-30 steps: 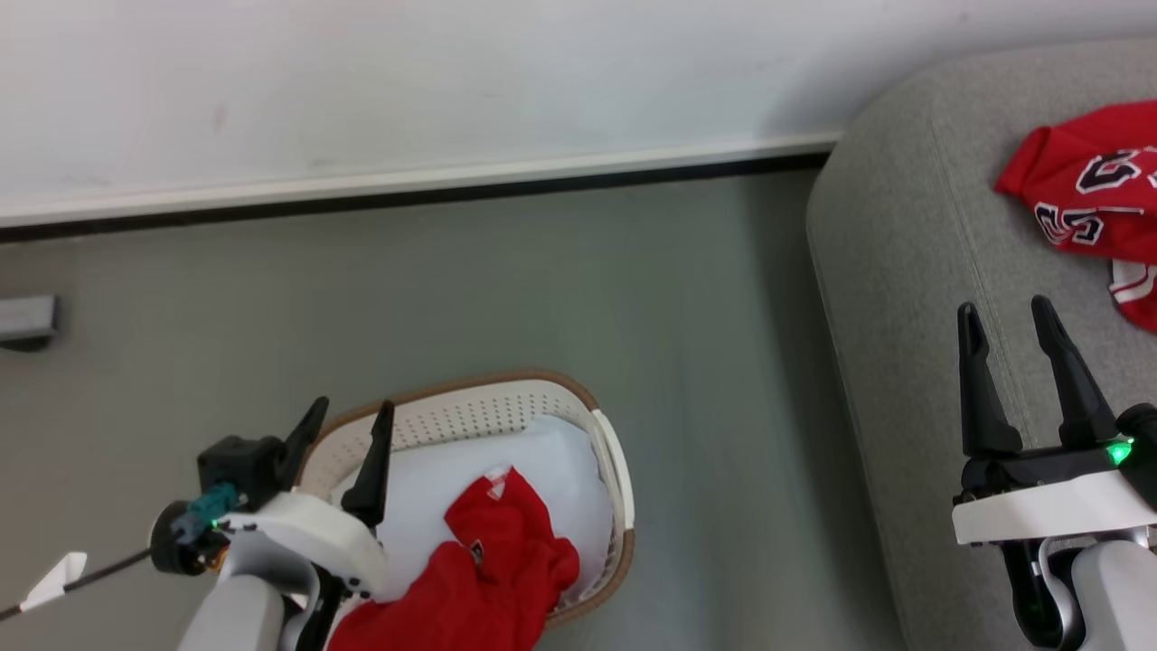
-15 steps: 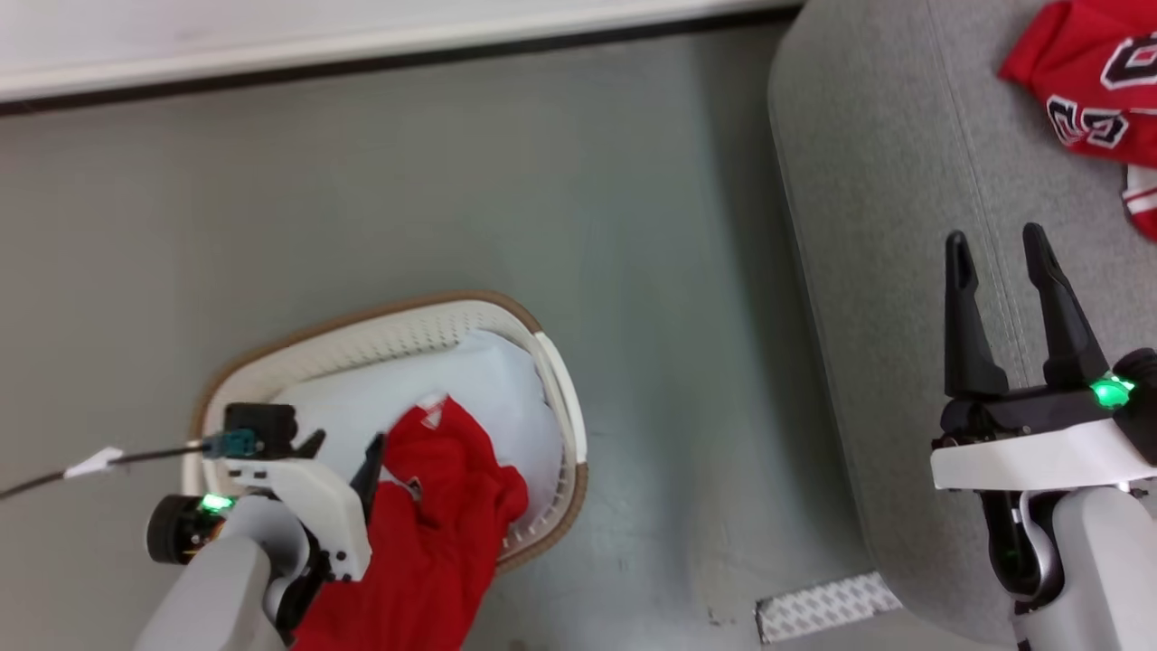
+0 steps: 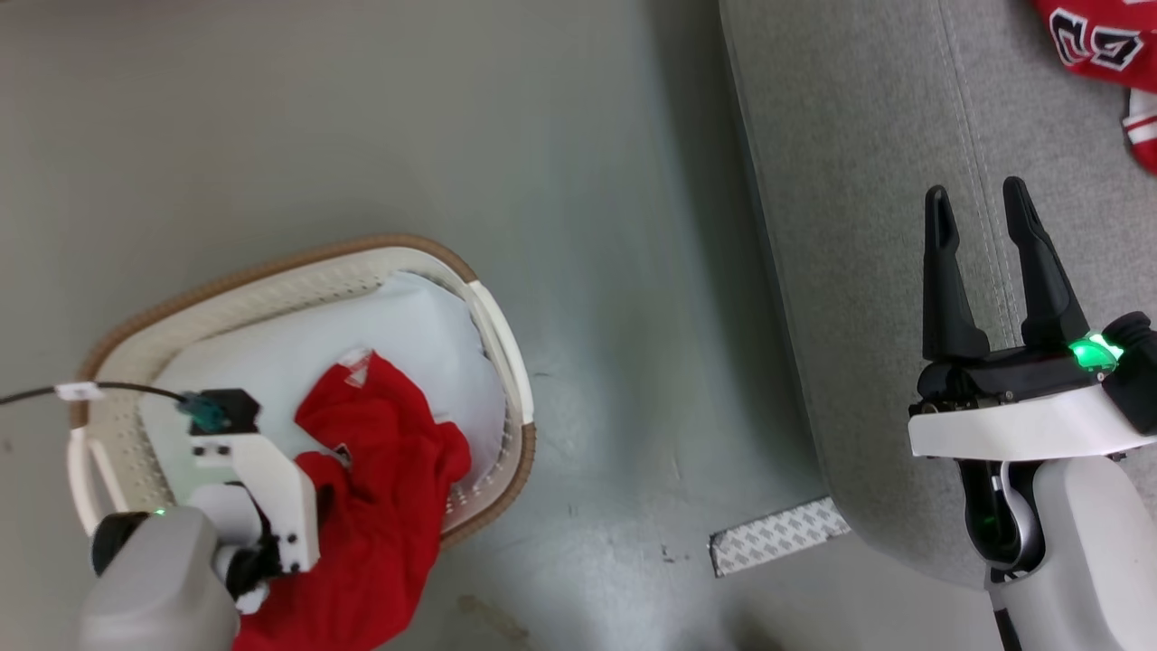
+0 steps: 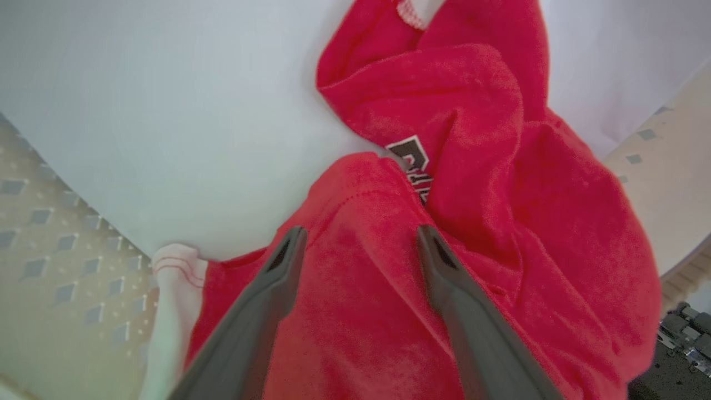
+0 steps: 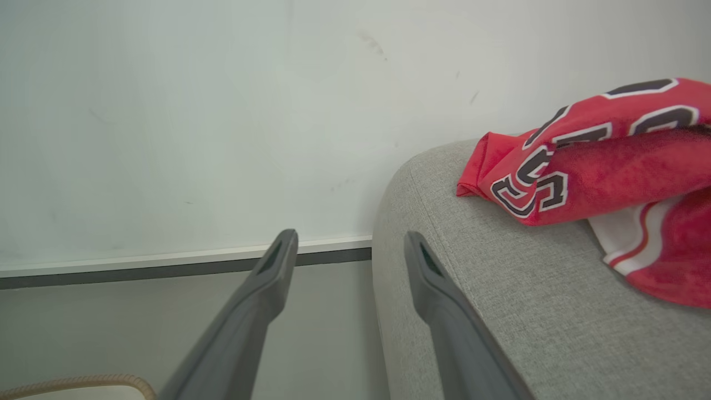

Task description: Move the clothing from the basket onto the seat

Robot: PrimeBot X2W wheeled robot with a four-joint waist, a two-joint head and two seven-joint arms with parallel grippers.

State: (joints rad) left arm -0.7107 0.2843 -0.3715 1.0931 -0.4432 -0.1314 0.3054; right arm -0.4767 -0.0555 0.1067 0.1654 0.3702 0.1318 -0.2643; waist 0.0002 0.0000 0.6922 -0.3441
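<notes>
The bunched red jersey should go onto the seat [image 3: 859, 226], so my left gripper should grab it next by its fold [image 3: 347, 477] beside the black-and-white print.
The basket [image 3: 271, 264], white with a brown rim, stands on the floor at the lower left. Crumpled red clothing [image 3: 389, 488] lies in it and hangs over its near edge. My left gripper [image 4: 360, 230] points down into the basket, open, its two fingers straddling a fold of that clothing [image 4: 489, 183]; whether they touch it I cannot tell. My right gripper [image 3: 974, 190] is open and holds nothing, hovering over the left edge of the grey seat [image 3: 859, 226]. A second red jersey [image 3: 1098, 45] with black-and-white numbers lies on the seat [image 5: 472, 289].
A plain white pad [image 3: 362, 325] lines the basket under the clothing. A pale patterned strip [image 3: 777, 538] lies on the grey floor beside the seat's corner. A thin cable [image 3: 90, 389] runs from my left wrist. A white wall [image 5: 166, 111] with a baseboard stands behind.
The head camera has tilted down, so the whole picture shifted. My left gripper has turned and dropped from the basket's far rim down over the red clothing. My right gripper stays open.
</notes>
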